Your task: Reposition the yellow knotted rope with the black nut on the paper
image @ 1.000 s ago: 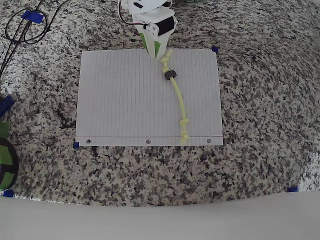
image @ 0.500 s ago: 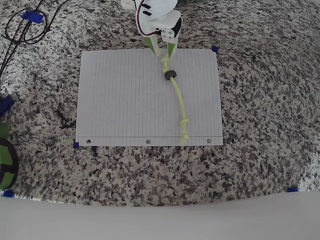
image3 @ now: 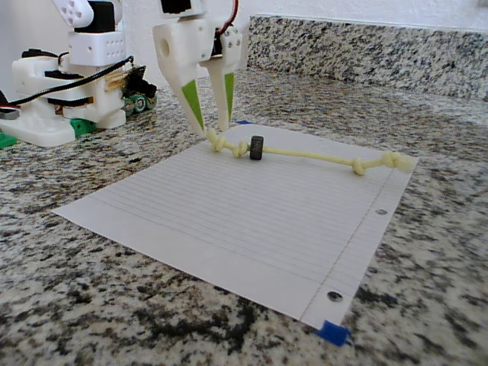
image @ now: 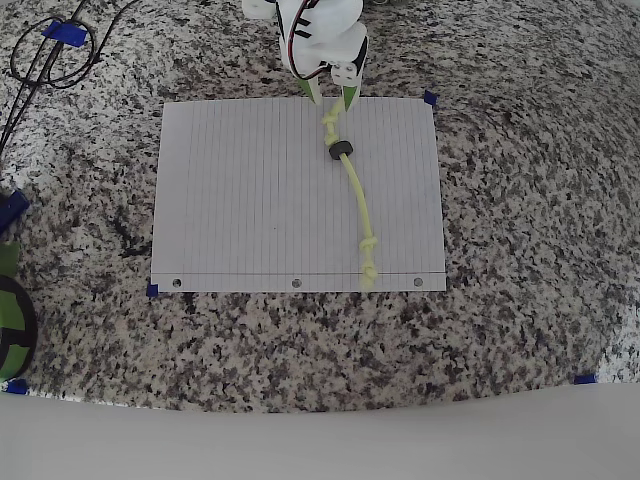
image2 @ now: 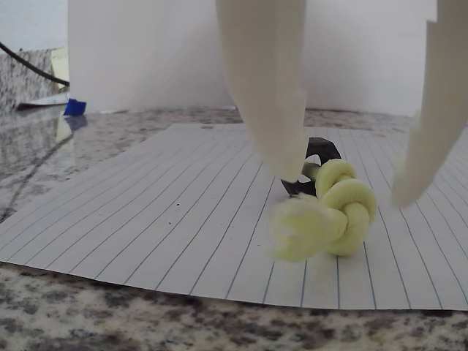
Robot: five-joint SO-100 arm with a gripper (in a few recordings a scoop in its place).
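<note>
The gripper next needs to grab the yellow knotted rope by its knotted end beside the black nut, to reposition the rope on the paper.
The paper lies flat on the granite counter. The yellow knotted rope runs down its right half, from a knot near the far edge to a knot at the punched-hole edge. The black nut sits on the rope just below the far knot. My gripper is open above that far knot, one finger on each side. In the wrist view the gripper straddles the rope's knotted end, with the nut behind it. In the fixed view the gripper has its tips down at the rope, left of the nut.
Black cable loops lie at the counter's top left. A green and black object is at the left edge. Blue tape marks sit near the paper's corners. The arm's base and a granite backsplash stand behind the paper.
My gripper has turned and shifted slightly right, and its two fingers now stand apart around the rope's far knot. Rope and nut have not moved.
</note>
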